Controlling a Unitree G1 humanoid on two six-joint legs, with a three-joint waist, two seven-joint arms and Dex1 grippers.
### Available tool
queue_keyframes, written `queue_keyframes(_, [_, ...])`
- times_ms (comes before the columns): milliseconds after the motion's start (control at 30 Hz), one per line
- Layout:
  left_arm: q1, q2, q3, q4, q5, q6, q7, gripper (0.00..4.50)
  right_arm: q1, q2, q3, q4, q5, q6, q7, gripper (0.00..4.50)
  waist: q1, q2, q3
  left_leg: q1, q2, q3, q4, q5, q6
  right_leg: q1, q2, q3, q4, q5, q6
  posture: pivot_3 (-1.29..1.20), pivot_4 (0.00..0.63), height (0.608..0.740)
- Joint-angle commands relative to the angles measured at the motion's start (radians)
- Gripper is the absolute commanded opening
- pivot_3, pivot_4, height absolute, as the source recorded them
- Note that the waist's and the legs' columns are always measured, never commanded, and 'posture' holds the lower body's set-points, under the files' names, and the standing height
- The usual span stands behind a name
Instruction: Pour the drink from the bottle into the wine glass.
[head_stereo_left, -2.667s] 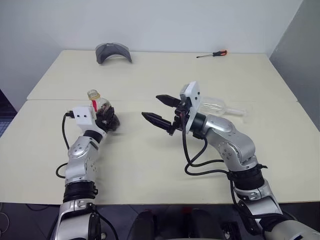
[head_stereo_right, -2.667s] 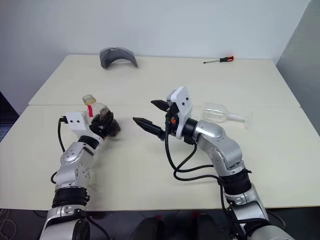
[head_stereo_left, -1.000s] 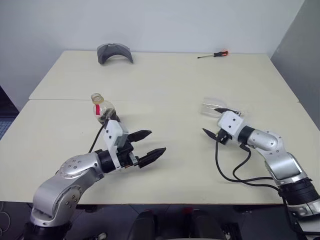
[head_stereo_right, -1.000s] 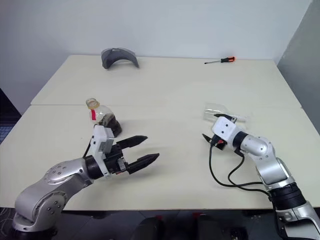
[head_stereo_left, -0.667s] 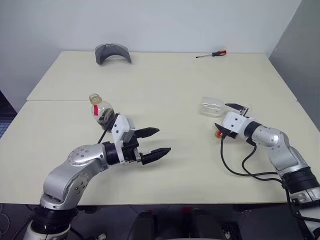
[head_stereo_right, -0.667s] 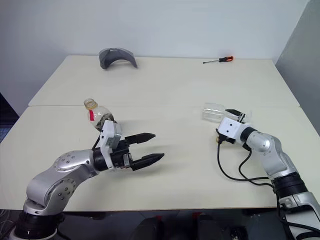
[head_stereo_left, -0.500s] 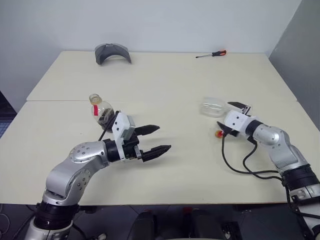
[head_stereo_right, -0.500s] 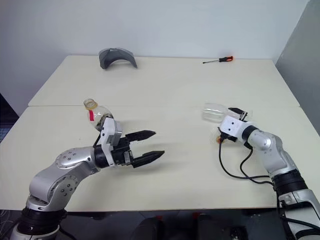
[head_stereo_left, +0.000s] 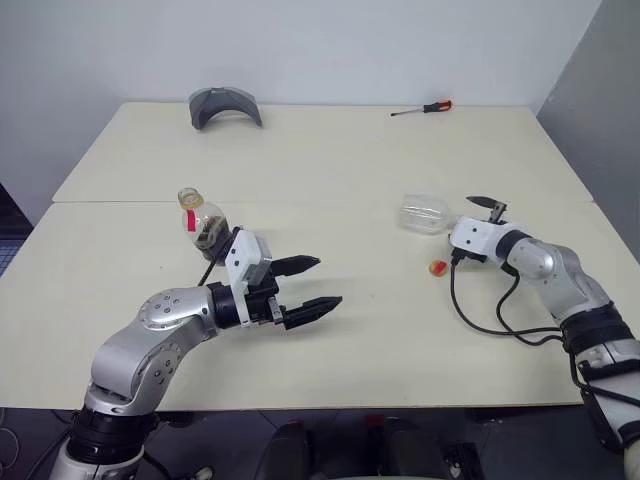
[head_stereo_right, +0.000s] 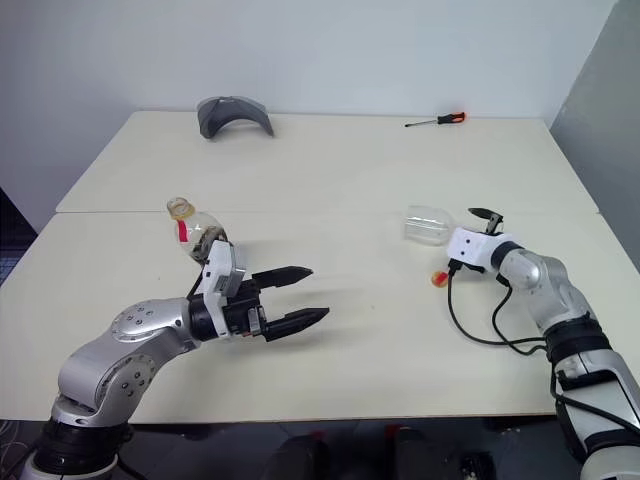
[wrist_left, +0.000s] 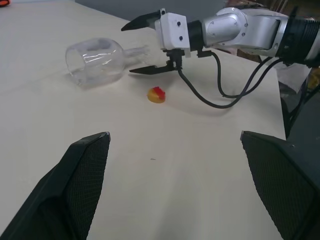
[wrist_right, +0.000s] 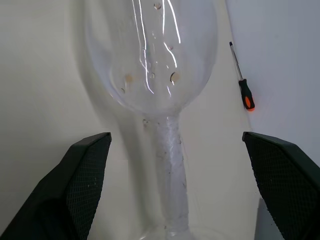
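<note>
The bowl of the glass is wide and round, so my right gripper should hold the glass by the narrow stem just below its bowl next.
The bottle stands uncapped at the table's left, with a red neck strip and a little dark drink low inside. My left gripper hovers open and empty to its right, apart from it. The wine glass lies on its side at the right, its bowl pointing toward the table's middle. My right gripper is open, with one finger on each side of the stem. A small yellow-and-red cap lies on the table just in front of the glass.
A screwdriver with a red handle lies near the far edge at the right. A grey curved object sits at the far left. The cream table has a seam running across it behind the bottle.
My left gripper has left the bottle and swung right, standing open. My right gripper moved right and away to the lying glass's stem, rolling as it went and uncovering the cap.
</note>
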Motion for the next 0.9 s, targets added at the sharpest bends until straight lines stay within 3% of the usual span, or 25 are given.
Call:
queue_keyframes(33, [-0.03,0.008,0.013,-0.034,-0.018,0.004,-0.005,4.47,-0.054,-0.001,0.014,0.059,-0.036,-0.026,-0.041,4.5,-0.001,0.0,0.0,0.0,0.0,0.0,0.0,0.0,0.0,0.0,0.0,0.0,0.0,0.0,0.0,0.0,0.15,0.74])
queue_keyframes(233, [-0.036,0.005,0.011,-0.029,-0.003,-0.007,-0.003,4.47,-0.091,0.016,0.042,0.153,-0.071,-0.041,-0.071,4.5,-0.01,0.0,0.0,0.0,0.0,0.0,0.0,0.0,0.0,0.0,0.0,0.0,0.0,0.0,0.0,0.0,0.15,0.74])
queue_keyframes(333, [-0.039,0.005,0.013,-0.029,0.0,-0.008,0.001,4.5,-0.102,0.019,0.052,0.166,-0.077,-0.056,-0.073,3.9,-0.013,0.0,0.0,0.0,0.0,0.0,0.0,0.0,0.0,0.0,0.0,0.0,0.0,0.0,0.0,0.0,0.15,0.74])
queue_keyframes(700, [-0.036,0.0,0.017,-0.035,0.001,-0.008,0.014,4.5,-0.154,0.01,0.103,0.233,-0.154,-0.056,-0.099,0.16,-0.015,0.0,0.0,0.0,0.0,0.0,0.0,0.0,0.0,0.0,0.0,0.0,0.0,0.0,0.0,0.0,0.15,0.74])
queue_keyframes(900, [-0.035,-0.005,0.018,-0.041,0.002,-0.011,0.03,4.5,-0.196,0.038,0.106,0.228,-0.164,-0.079,-0.149,0.15,-0.017,0.0,0.0,0.0,0.0,0.0,0.0,0.0,0.0,0.0,0.0,0.0,0.0,0.0,0.0,0.0,0.15,0.74])
